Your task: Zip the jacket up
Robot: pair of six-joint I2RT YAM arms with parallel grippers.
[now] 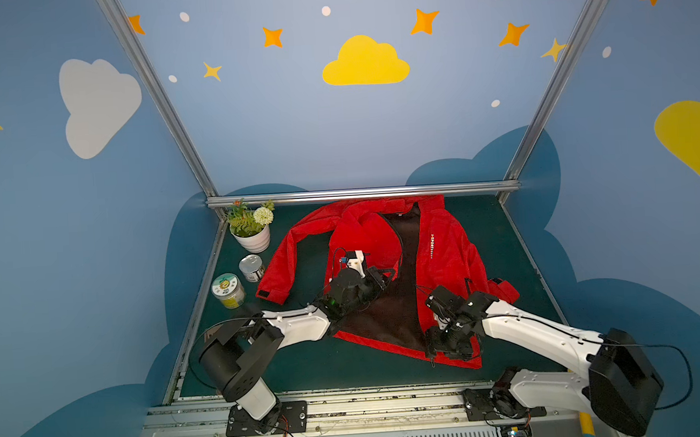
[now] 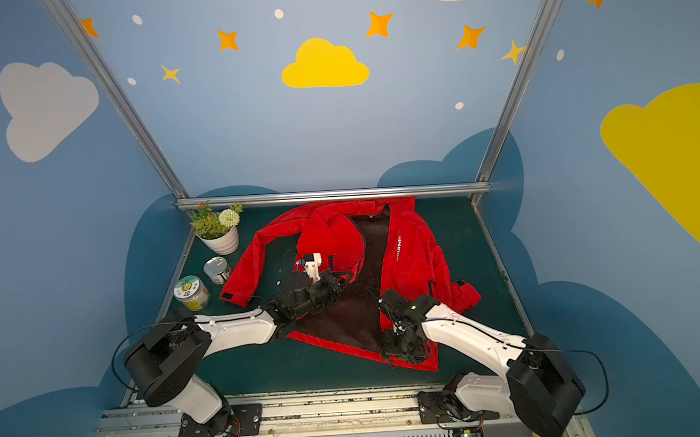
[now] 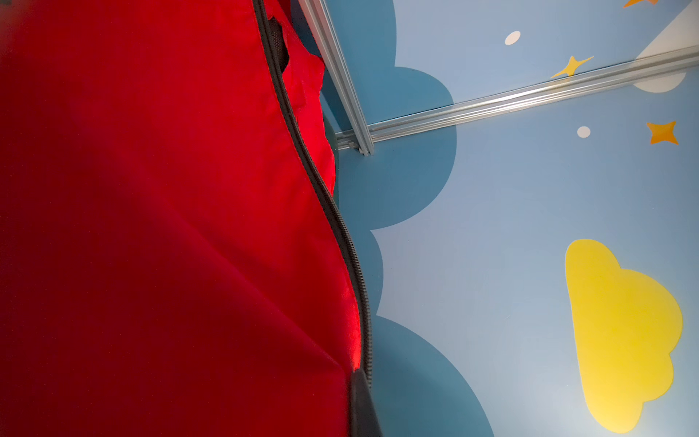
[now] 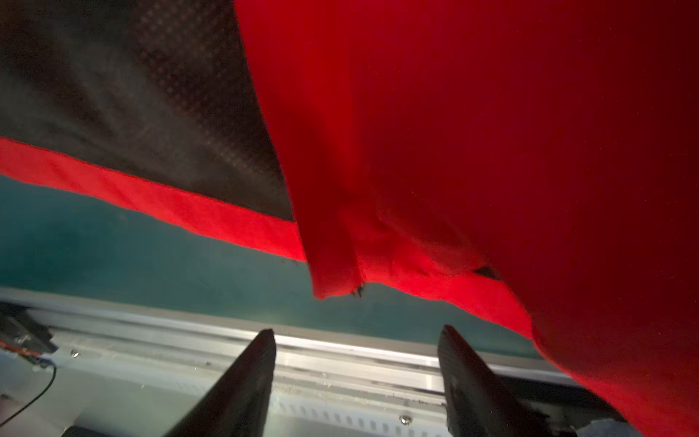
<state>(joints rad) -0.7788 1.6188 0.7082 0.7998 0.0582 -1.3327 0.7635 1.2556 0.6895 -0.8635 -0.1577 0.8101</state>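
The robot needs to leave the jacket's zipper end free to join, so its right gripper should next grab the jacket panel's lower corner on red cloth beside the panel's front edge.
The red jacket point(image 1: 446, 247) point(image 2: 413, 257) lies open on the green table point(image 1: 307, 363), black lining point(image 1: 395, 308) up. My left gripper point(image 1: 387, 274) point(image 2: 345, 276) is shut on the zipper edge of the jacket's left front panel and holds it raised. In the left wrist view the black zipper teeth point(image 3: 333, 212) run down the red cloth point(image 3: 151, 227) into the closed gripper point(image 3: 359, 376). My right gripper point(image 1: 433, 352) point(image 4: 358, 331) is open over the near hem, by the right panel's lower corner point(image 4: 333, 280), with nothing between its fingers.
A potted plant point(image 1: 251, 229), a tin can point(image 1: 251, 268) and a lidded jar point(image 1: 228, 291) stand at the table's left side. Aluminium frame rails run along the back point(image 1: 363, 193) and the front point(image 4: 340, 352).
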